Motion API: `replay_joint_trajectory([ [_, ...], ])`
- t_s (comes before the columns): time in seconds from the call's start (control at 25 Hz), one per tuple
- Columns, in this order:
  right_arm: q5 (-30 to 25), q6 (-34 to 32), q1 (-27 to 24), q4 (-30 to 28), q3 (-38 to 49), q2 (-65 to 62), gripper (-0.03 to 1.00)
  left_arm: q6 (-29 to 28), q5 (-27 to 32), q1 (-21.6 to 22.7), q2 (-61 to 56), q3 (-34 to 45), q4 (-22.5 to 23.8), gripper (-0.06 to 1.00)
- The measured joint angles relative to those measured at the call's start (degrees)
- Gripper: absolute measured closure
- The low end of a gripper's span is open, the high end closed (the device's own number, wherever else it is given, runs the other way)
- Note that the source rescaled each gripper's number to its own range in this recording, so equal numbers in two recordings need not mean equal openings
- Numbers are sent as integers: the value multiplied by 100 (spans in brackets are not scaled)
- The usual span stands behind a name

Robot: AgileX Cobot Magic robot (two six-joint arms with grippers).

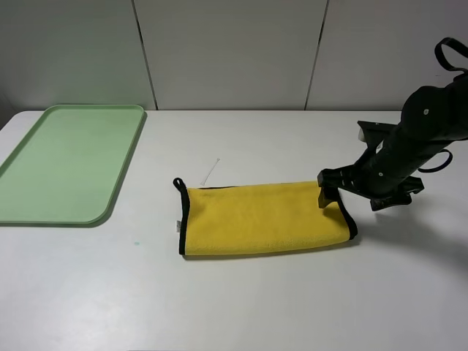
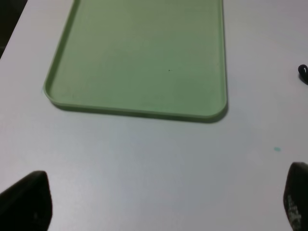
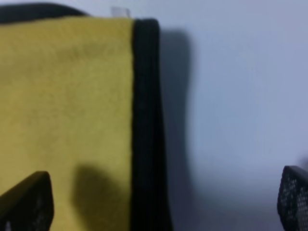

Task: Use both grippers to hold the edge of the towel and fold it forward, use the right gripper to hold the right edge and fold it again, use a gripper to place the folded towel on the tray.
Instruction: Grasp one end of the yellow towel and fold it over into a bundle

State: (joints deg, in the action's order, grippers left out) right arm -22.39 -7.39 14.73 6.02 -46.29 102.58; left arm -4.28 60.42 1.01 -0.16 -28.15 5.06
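Observation:
My right gripper needs to move down before it closes on the black edge [image 1: 346,213], because there is a gap between the fingers and their shadow on the yellow towel [image 1: 263,219].
The yellow towel [image 1: 263,219] lies folded into a long strip in the middle of the white table, its small black loop [image 1: 178,183] at the left end. Its black-trimmed right edge [image 1: 351,221] runs under my right gripper [image 1: 329,193], which hovers low over that end. In the right wrist view the edge [image 3: 147,120] lies between the wide-apart fingertips of the open right gripper [image 3: 159,202], which holds nothing. The pale green tray [image 1: 66,164] sits at the far left. My left gripper [image 2: 161,202] is open over bare table near the tray [image 2: 144,57] and does not show in the exterior view.
A thin white strip [image 1: 211,171] lies on the table just behind the towel. A tiny teal speck [image 1: 136,243] marks the table between tray and towel. A grey panelled wall stands behind the table.

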Motion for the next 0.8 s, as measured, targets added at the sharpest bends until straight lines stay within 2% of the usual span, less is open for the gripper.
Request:
replay_joint_trajectory([
  [0.28,147,0,-5,-458,-6,326,-3,0,0,0,0,0,0,-2],
  [0.8,297,-24,-5,-602,-28,589,-3,0,0,0,0,0,5,-2],
])
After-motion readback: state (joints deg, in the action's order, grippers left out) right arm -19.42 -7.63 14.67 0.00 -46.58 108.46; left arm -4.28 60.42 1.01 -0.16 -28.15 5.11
